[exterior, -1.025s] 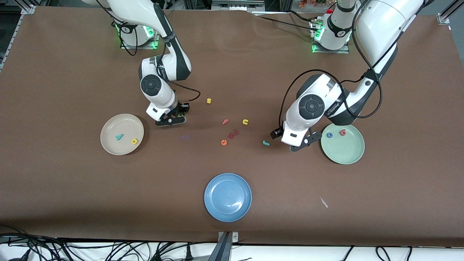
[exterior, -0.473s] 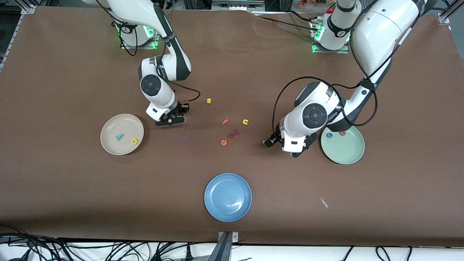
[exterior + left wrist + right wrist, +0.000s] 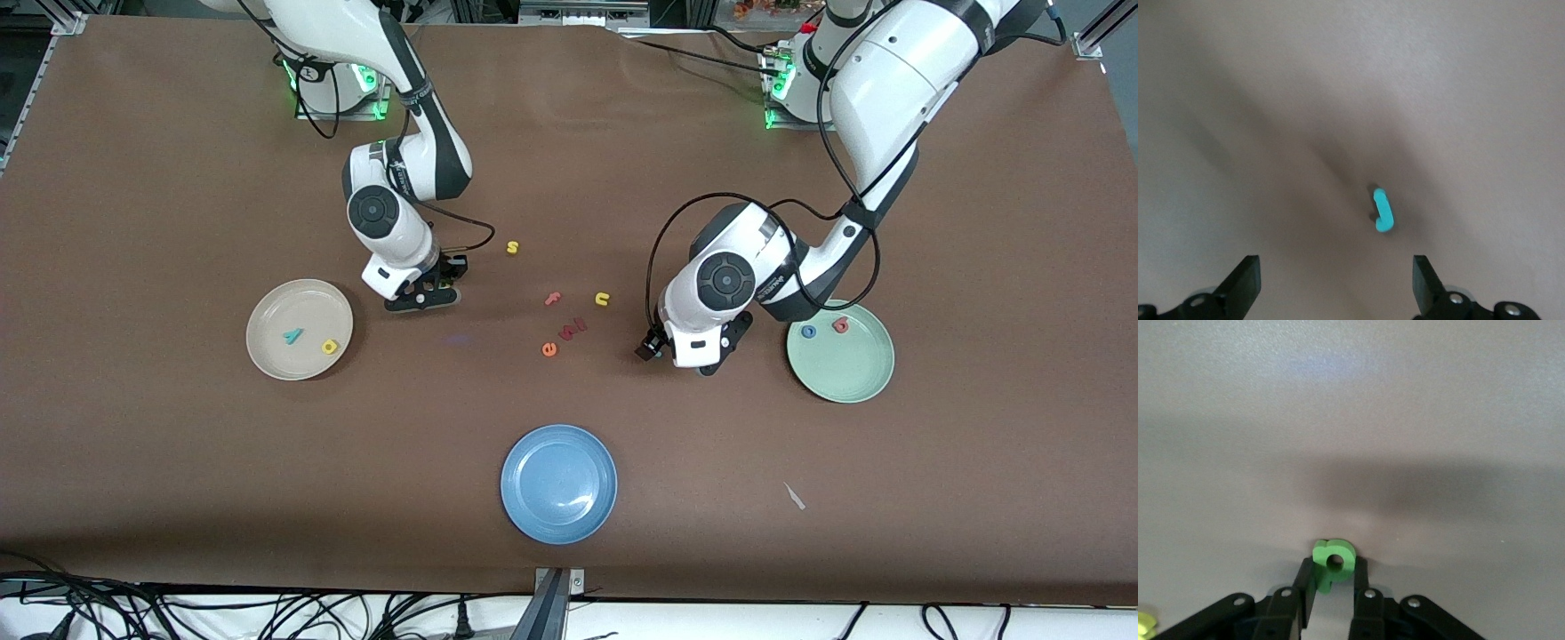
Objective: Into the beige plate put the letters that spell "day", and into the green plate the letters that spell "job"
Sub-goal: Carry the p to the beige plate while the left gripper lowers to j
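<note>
The robot's left gripper should next grip the teal j by its straight stem (image 3: 1385, 209), to put it into the green plate for "job".
My right gripper (image 3: 423, 298) is shut on the green d (image 3: 1333, 561), low over the table beside the beige plate (image 3: 271, 307). That plate holds the teal y (image 3: 292, 335) and the yellow a (image 3: 330, 347). My left gripper (image 3: 1336, 285) is open above the bare table, with the teal j (image 3: 1383, 210) lying flat just ahead of its fingertips (image 3: 1247, 277). In the front view the left hand hides the j. The green plate (image 3: 845, 373) beside the left hand holds the blue o (image 3: 809, 332) and the pinkish-red b (image 3: 840, 325).
Loose letters lie mid-table between the arms: a yellow s (image 3: 512, 247), a pink f (image 3: 553, 299), a yellow u (image 3: 602, 300), an orange-red e (image 3: 549, 349) and a dark red letter (image 3: 576, 328). A blue plate (image 3: 558, 483) sits nearer the front camera.
The left hand has swung from beside the green plate toward the table's middle and now covers the j in the front view. The right arm has barely moved.
</note>
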`<state>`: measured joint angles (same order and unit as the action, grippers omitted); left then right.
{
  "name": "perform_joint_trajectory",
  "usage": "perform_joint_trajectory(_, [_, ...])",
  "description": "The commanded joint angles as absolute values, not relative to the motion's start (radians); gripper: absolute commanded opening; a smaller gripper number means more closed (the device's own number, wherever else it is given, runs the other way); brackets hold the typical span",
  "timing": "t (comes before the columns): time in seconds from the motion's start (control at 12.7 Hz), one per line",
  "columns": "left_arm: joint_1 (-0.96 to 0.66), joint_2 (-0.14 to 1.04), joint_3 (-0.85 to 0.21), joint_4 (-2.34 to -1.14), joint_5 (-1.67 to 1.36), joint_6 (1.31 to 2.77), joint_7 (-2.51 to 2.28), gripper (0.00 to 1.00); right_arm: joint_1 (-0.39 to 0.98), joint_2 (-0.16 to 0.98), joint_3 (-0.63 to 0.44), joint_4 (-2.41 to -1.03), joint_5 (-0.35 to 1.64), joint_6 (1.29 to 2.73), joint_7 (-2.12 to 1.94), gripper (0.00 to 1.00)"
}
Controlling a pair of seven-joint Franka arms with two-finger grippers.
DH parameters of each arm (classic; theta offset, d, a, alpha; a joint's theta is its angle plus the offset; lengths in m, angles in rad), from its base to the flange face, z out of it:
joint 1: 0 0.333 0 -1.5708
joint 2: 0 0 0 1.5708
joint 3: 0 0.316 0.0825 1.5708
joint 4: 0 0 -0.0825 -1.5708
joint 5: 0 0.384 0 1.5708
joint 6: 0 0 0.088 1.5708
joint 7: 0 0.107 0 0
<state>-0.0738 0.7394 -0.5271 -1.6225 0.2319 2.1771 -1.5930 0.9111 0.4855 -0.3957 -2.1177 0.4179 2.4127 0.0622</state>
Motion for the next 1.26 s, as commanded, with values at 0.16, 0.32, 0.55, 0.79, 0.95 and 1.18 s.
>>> perform_joint_trajectory(0.16, [-0.087,0.761,-0.489,-1.594,0.227,2.247,-1.623,0.87,0.882,0.472,-0.535,-2.022,0.446,2.266,-0.047,0.17])
perform_joint_trajectory(0.32, [-0.089,0.773,-0.489,-1.594,0.225,2.267,-1.624,0.65,0.861,0.480,-0.613,-2.023,0.446,2.263,-0.118,0.15])
perform_joint_trajectory(0.55, [-0.100,0.796,-0.488,-1.594,0.225,2.302,-1.626,0.61,0.731,0.483,-0.626,-2.022,0.443,2.237,-0.231,0.12])
perform_joint_trajectory(0.79, [-0.101,0.811,-0.485,-1.591,0.227,2.324,-1.626,0.56,0.635,0.524,-0.626,-2.022,0.445,2.240,-0.334,0.35])
perform_joint_trajectory(0.95, [-0.107,0.822,-0.474,-1.589,0.229,2.332,-1.626,0.53,0.632,0.531,-0.624,-2.000,0.446,2.235,-0.310,1.00])
perform_joint_trajectory(1.18, [-0.130,0.828,-0.454,-1.589,0.227,2.358,-1.626,0.50,0.652,0.529,-0.617,-1.907,0.445,2.107,-0.189,1.00])
